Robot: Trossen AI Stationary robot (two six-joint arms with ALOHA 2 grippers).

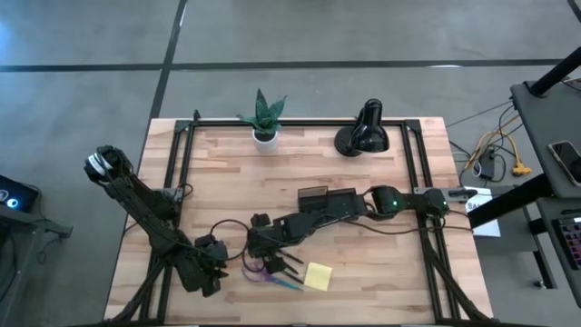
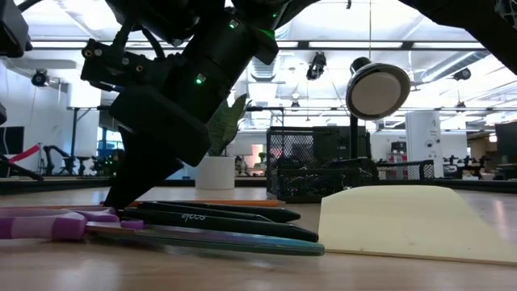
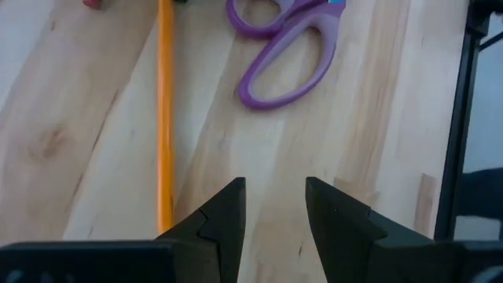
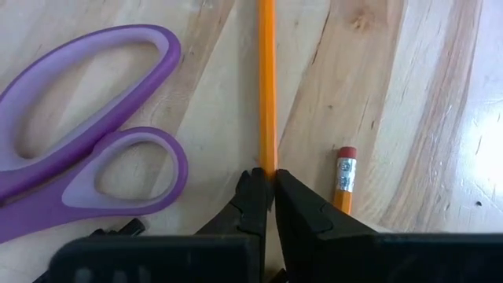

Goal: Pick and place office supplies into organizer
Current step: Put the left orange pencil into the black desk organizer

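Next, my left gripper reaches the orange pencil and grabs the part that sticks out from my right gripper. That part of the pencil is free to grip.
An orange pencil (image 4: 267,86) lies on the wooden table, with my right gripper (image 4: 271,185) shut on it, just behind the purple-handled scissors (image 4: 94,157). A second pencil with a pink eraser (image 4: 343,177) lies beside the fingers. My left gripper (image 3: 275,204) hovers open over bare wood, next to the pencil (image 3: 165,118) and short of the scissors (image 3: 291,55). Black pens (image 2: 218,214) and a yellow sticky-note pad (image 1: 318,275) lie near the front. The dark organizer (image 1: 327,202) stands mid-table under my right arm. My right gripper pinches the orange pencil's shaft (image 4: 268,161) between its two fingertips. The fingers slant down from the table's right side, and the pencil runs straight on away from them. It lies flat on the wood; the fingers hide how far it reaches under them.
A potted green plant (image 1: 263,118) and a black desk lamp (image 1: 363,132) stand along the far edge. Black frame rails (image 1: 177,173) run down both sides of the table. Bare wood shows left of the organizer and in the near right corner.
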